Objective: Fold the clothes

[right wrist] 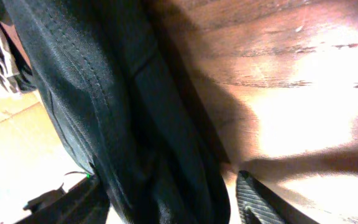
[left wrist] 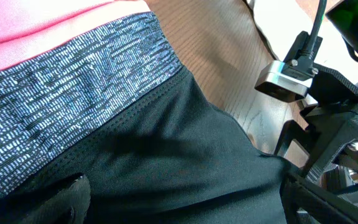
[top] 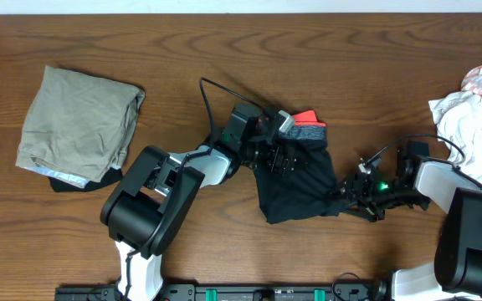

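Note:
My left gripper grabs the black shorts (top: 295,188) well below the grey waistband next, on the side facing the olive garment, to lay them over that garment.
Black shorts (top: 295,188) with a grey waistband (top: 308,132) and a pink lining lie crumpled at the table's middle. My left gripper (top: 276,155) rests on the shorts just below the waistband. In the left wrist view its fingers (left wrist: 179,208) are spread wide, with black fabric (left wrist: 185,155) lying between them. My right gripper (top: 347,194) is at the shorts' right lower corner. In the right wrist view a thick bunch of black fabric (right wrist: 135,124) fills the gap between its fingers (right wrist: 166,202).
A folded olive garment (top: 78,121) lies at the left on top of a dark one. A pile of white clothes (top: 475,104) sits at the right edge. Cables run from both arms across the wooden table (top: 224,50).

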